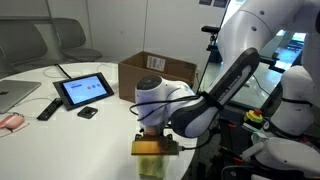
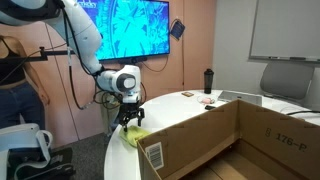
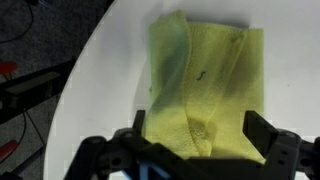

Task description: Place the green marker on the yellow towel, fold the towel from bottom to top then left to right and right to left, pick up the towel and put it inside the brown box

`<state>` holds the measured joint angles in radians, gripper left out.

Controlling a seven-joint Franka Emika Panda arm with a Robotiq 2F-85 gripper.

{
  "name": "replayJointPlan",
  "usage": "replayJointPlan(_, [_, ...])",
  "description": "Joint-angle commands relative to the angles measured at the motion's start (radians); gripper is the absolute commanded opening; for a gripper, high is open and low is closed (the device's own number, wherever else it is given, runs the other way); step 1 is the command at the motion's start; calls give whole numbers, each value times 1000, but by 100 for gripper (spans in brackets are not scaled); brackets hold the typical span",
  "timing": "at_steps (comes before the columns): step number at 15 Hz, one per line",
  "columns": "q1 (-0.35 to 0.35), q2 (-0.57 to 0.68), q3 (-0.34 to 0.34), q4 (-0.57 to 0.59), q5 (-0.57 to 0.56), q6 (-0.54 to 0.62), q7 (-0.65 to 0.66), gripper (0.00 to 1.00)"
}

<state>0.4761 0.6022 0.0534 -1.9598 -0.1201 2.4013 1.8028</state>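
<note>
My gripper must lower before closing on the yellow towel [image 3: 205, 80] between my open fingers in the wrist view: my fingers stop above the towel's folds in an exterior view.
The yellow towel [image 3: 205, 80] lies folded and creased on the white table, at its rounded edge. It also shows in both exterior views [image 1: 152, 152] [image 2: 134, 136]. My gripper [image 3: 197, 135] is open, pointing down just above the towel, with one finger on each side of its near end. It shows in both exterior views [image 1: 156, 136] [image 2: 130, 120]. The brown box [image 1: 155, 72] stands open on the table behind the gripper and fills the foreground in an exterior view [image 2: 230, 135]. The green marker is out of view.
A tablet [image 1: 85, 90], a remote [image 1: 47, 108], a small black object [image 1: 88, 113] and a laptop [image 1: 12, 95] lie on the table's far side. A dark bottle [image 2: 208, 80] stands near the back. A person [image 2: 15, 80] stands by the arm's base.
</note>
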Motion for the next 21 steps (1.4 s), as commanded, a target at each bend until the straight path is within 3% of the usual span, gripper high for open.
replayJointPlan(1, [-30, 5, -17, -41, -55, 88, -66, 100])
replayJointPlan(6, [-61, 55, -12, -48, -39, 202, -164, 100])
replayJointPlan(11, [-53, 83, -14, -47, -17, 245, -207, 100])
replayJointPlan(21, [-8, 147, -34, 17, -21, 133, -202, 100])
